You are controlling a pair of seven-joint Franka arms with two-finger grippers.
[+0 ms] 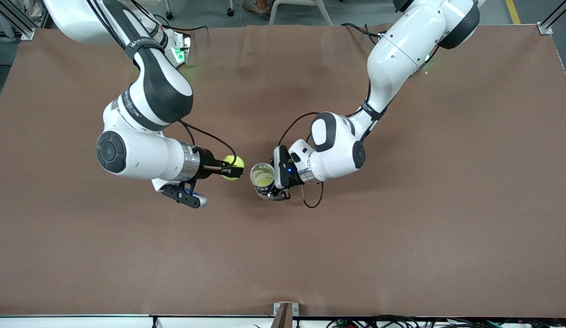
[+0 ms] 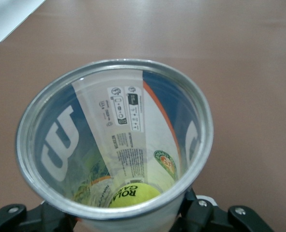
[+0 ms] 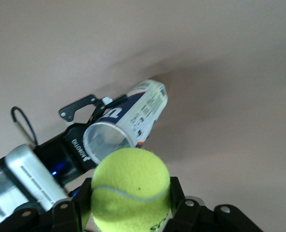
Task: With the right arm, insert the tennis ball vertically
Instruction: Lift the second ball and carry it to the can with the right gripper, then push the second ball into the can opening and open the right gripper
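Observation:
My right gripper needs to keep holding the ball and first move it about 6 cm across, toward the can's opening, and about 5 cm down, because the ball's lower edge (image 1: 232,178) is still short of the can's rim (image 1: 262,168). The ball would miss if I opened now.
My right gripper (image 1: 235,169) is shut on a yellow tennis ball (image 1: 233,166), held in the air beside the mouth of the can. The ball fills the low middle of the right wrist view (image 3: 131,188). My left gripper (image 1: 273,184) is shut on a clear tennis ball can (image 1: 262,178) with a blue and white label, holding it upright with its open mouth up. In the left wrist view the can's metal rim (image 2: 115,137) shows, and another yellow ball (image 2: 135,194) lies at the bottom inside. The can also shows in the right wrist view (image 3: 128,123).
The brown table cover (image 1: 401,228) spreads wide around both grippers. A black cable (image 1: 312,200) loops below the left wrist. The table's front edge has a small metal bracket (image 1: 285,312).

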